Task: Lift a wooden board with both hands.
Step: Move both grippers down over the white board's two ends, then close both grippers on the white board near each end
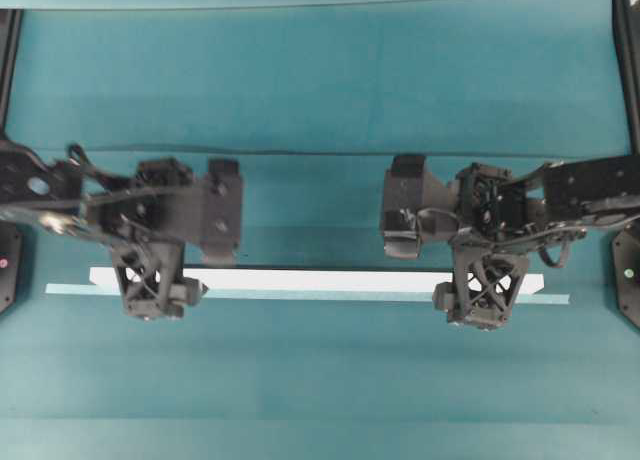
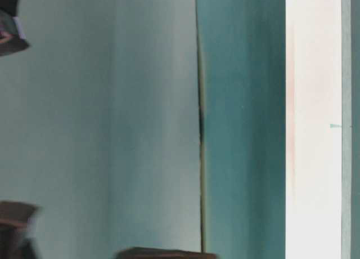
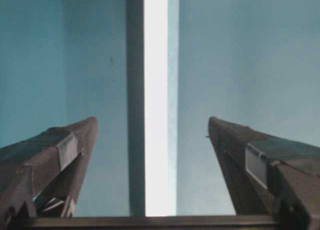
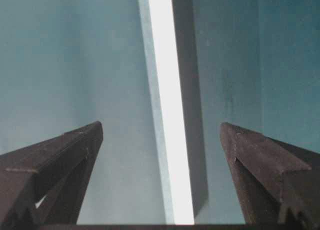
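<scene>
The robot's right gripper will next grab the wooden board by its long edges near the board's end, since only the board's narrow width fits between the gripper's fingers.
The wooden board [image 1: 320, 280] is a long white plank lying crosswise on the teal table, with a dark shadow along its far edge. A thin pale teal strip [image 1: 300, 295] runs along its near edge. My left gripper [image 1: 152, 290] hovers over the board's left end and my right gripper [image 1: 485, 292] over its right end. In the left wrist view the board [image 3: 156, 90] runs between the wide-apart fingers [image 3: 75, 145] of the left gripper [image 3: 152, 122], touching neither. The right wrist view shows the same: the board [image 4: 167, 90] lies untouched inside the open right gripper [image 4: 161, 126].
Black frame posts stand at the table's left edge [image 1: 8, 50] and right edge [image 1: 628, 60]. Black arm bases sit at both sides [image 1: 628, 275]. A seam [image 1: 320, 152] crosses the teal cloth behind the arms. The table-level view shows the white board [image 2: 312, 129] as an upright band.
</scene>
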Motion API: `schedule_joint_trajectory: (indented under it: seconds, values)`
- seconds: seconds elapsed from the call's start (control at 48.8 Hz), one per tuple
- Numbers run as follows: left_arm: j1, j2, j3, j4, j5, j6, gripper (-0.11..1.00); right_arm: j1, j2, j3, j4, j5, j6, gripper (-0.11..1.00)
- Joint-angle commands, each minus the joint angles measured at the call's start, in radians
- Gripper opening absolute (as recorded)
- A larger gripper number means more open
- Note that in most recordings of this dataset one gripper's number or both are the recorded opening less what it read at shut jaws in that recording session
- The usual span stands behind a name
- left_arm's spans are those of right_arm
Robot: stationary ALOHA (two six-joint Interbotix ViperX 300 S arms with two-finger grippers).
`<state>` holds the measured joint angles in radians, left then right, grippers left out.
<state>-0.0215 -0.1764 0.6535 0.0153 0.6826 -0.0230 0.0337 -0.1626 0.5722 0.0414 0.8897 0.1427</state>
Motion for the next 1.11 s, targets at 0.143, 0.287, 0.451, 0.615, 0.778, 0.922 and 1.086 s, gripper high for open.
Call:
schedule_joint_trajectory:
  seconds: [0.143, 0.287, 0.451, 0.615, 0.778, 0.922, 1.086]
  values:
    - [0.005, 0.072, 0.023, 0.003, -0.067, -0.003, 0.99, 0.003, 0.055, 0.038, -0.003, -0.078, -0.008, 0.95]
    - [0.011, 0.104, 0.031, 0.003, -0.106, -0.003, 0.99, 0.003, 0.081, 0.055, -0.012, -0.138, -0.009, 0.95]
    - [0.015, 0.137, 0.043, 0.002, -0.130, -0.003, 0.99, 0.003, 0.120, 0.077, -0.018, -0.181, -0.011, 0.95]
    - [0.017, 0.155, 0.052, 0.003, -0.146, -0.008, 0.99, 0.002, 0.150, 0.086, -0.018, -0.201, -0.012, 0.95]
    - [0.029, 0.166, 0.081, 0.003, -0.183, -0.026, 0.99, 0.003, 0.172, 0.086, -0.018, -0.221, -0.012, 0.95]
    - [0.029, 0.164, 0.091, 0.003, -0.184, -0.041, 0.99, 0.003, 0.187, 0.089, -0.018, -0.225, -0.012, 0.95]
    - [0.028, 0.164, 0.091, 0.002, -0.189, -0.052, 0.99, 0.003, 0.193, 0.106, -0.018, -0.255, -0.009, 0.95]
